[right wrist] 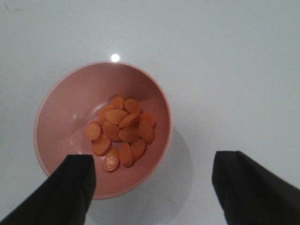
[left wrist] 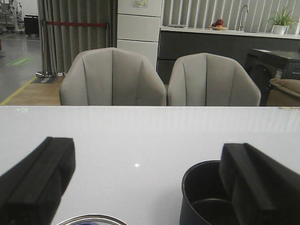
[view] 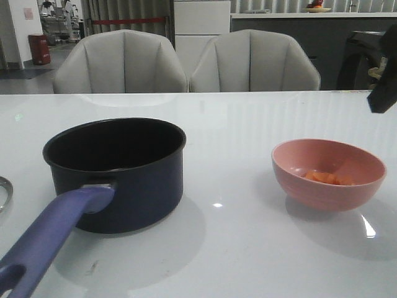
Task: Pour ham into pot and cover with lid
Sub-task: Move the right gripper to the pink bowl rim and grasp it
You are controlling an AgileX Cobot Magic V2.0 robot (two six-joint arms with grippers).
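I need to pick up the pink bowl by its thin rim [view: 345,146] with my right gripper next, because the bowl is wider than my open fingers. Then I can pour the carrot slices.
The dark navy pot [view: 124,186] stands empty at the table's left, its purple-blue handle [view: 49,242] pointing toward me. The carrot slices lie as a small orange heap in the pink bowl [view: 322,195] at the right. My right gripper [right wrist: 152,180] is open above the bowl [right wrist: 65,108]. One finger is over the bowl's rim, the other over bare table, and the carrot slices are in view between them. My left gripper [left wrist: 146,173] is open and empty, with the pot [left wrist: 201,197] by one finger. Only the lid's metal rim [left wrist: 91,219] shows, also at the far left [view: 4,192].
Two grey chairs [view: 186,62] stand behind the table's far edge. A dark part of my right arm [view: 383,96] shows at the right edge of the front view. White tabletop [view: 229,155] lies between pot and bowl.
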